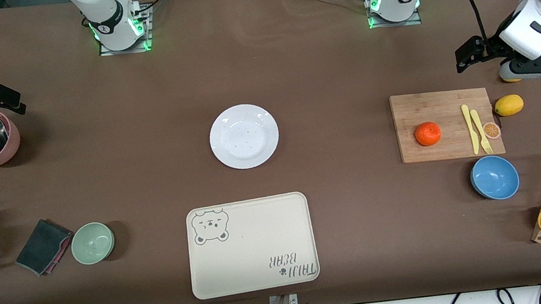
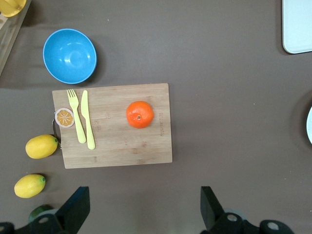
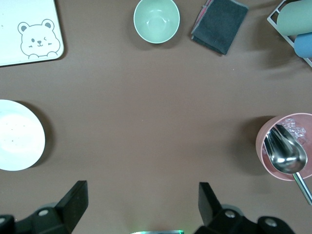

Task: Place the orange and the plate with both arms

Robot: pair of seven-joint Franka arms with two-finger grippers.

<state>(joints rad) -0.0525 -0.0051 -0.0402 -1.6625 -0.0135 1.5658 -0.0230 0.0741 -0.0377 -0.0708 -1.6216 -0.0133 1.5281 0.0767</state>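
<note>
My left gripper picks up the orange (image 1: 428,133) by its round sides next, to set it on the white plate (image 1: 244,135).
The orange (image 1: 428,133) sits on a wooden cutting board (image 1: 443,107) toward the left arm's end of the table. It also shows in the left wrist view (image 2: 140,114). The white plate (image 1: 244,135) lies empty at the table's middle, and shows in the right wrist view (image 3: 17,135). My left gripper (image 1: 469,52) is open and empty, up over bare table beside the board (image 2: 145,207). My right gripper (image 1: 3,99) (image 3: 143,204) is open and empty, up over the table next to a pink bowl.
A cream bear-print tray (image 1: 251,245) lies nearer the camera than the plate. A yellow knife and fork (image 1: 474,128) and an orange slice (image 1: 492,130) lie on the board, with a lemon (image 1: 509,105) and a blue bowl (image 1: 494,177) beside it. Toward the right arm's end are a green bowl (image 1: 92,242), a cloth (image 1: 43,246) and the pink bowl (image 1: 11,145).
</note>
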